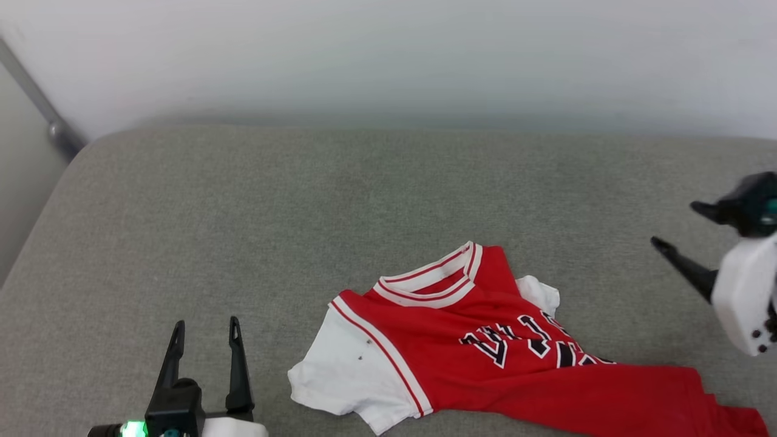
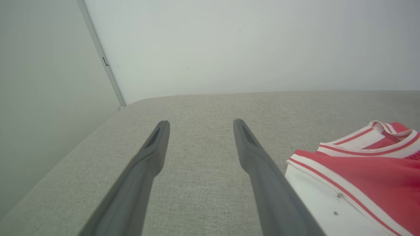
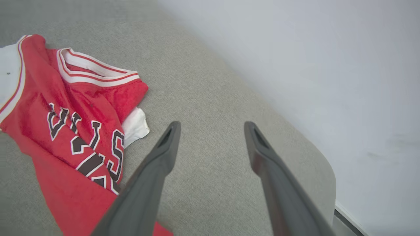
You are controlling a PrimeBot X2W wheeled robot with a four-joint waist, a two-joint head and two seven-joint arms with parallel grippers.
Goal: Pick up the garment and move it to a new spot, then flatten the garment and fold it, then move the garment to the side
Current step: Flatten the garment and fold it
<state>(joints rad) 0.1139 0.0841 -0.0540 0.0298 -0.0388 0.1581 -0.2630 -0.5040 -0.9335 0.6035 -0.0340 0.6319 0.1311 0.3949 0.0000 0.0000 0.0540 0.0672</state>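
Observation:
The left gripper picks up the red T-shirt (image 1: 451,338) by its white sleeve's edge (image 1: 298,389) next, to help spread it out flat.
The garment (image 1: 485,352) is a red T-shirt with white sleeves, striped white trim and dark lettering. It lies crumpled on the grey cushion (image 1: 303,200), collar toward the back, its body trailing to the lower right. My left gripper (image 1: 205,331) stands open at the lower left, apart from the white sleeve. In the left wrist view the garment (image 2: 367,177) lies right of the open left gripper (image 2: 200,123). My right gripper (image 1: 677,224) is open at the right edge, above the cushion. In the right wrist view the garment (image 3: 75,124) lies left of the open right gripper (image 3: 211,124).
A pale wall (image 1: 388,54) rises behind the cushion. A grey metal bar (image 1: 36,103) slants down at the far left beside the cushion's rounded corner. The cushion's right end (image 3: 328,183) drops off near the wall.

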